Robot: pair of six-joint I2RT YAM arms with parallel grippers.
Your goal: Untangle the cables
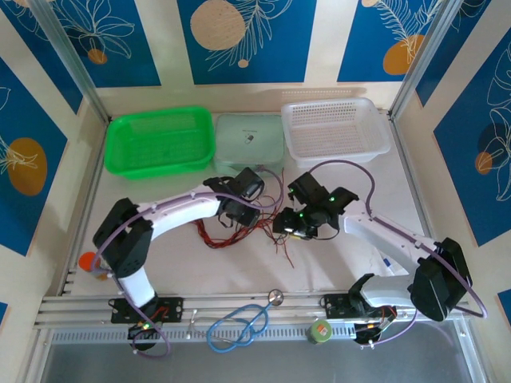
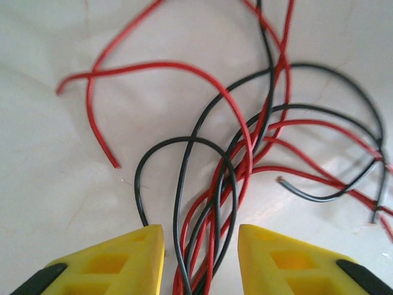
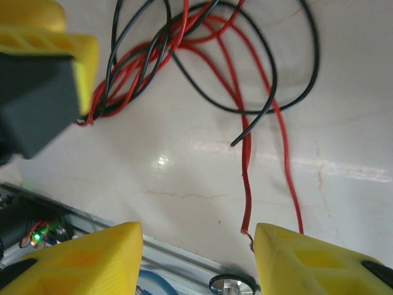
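The red wire has to come free of the tangle as a single cable, so my right gripper needs to grab it by its loose end [image 1: 277, 252] [image 3: 247, 232].
The cables [image 1: 249, 230], thin red and black wires, lie tangled on the white table between the two arms. In the left wrist view a twisted bundle of the cables [image 2: 215, 203] runs down between the yellow fingers [image 2: 116, 261] of my left gripper [image 2: 201, 258]. It is open, with gaps on both sides of the bundle. From above, the left gripper [image 1: 238, 212] sits over the tangle's left part. My right gripper [image 1: 292, 225] is at its right edge. It is open [image 3: 198, 258] over bare table, and a red wire end [image 3: 246, 212] lies just inside its right finger [image 3: 319, 258].
A green basket [image 1: 160, 142], a pale green lidded box [image 1: 249, 140] and a white basket [image 1: 335, 128] line the back. A blue stethoscope [image 1: 239, 323] and a green roll [image 1: 321, 331] lie on the front rail. An orange object [image 1: 86, 261] sits at the left edge.
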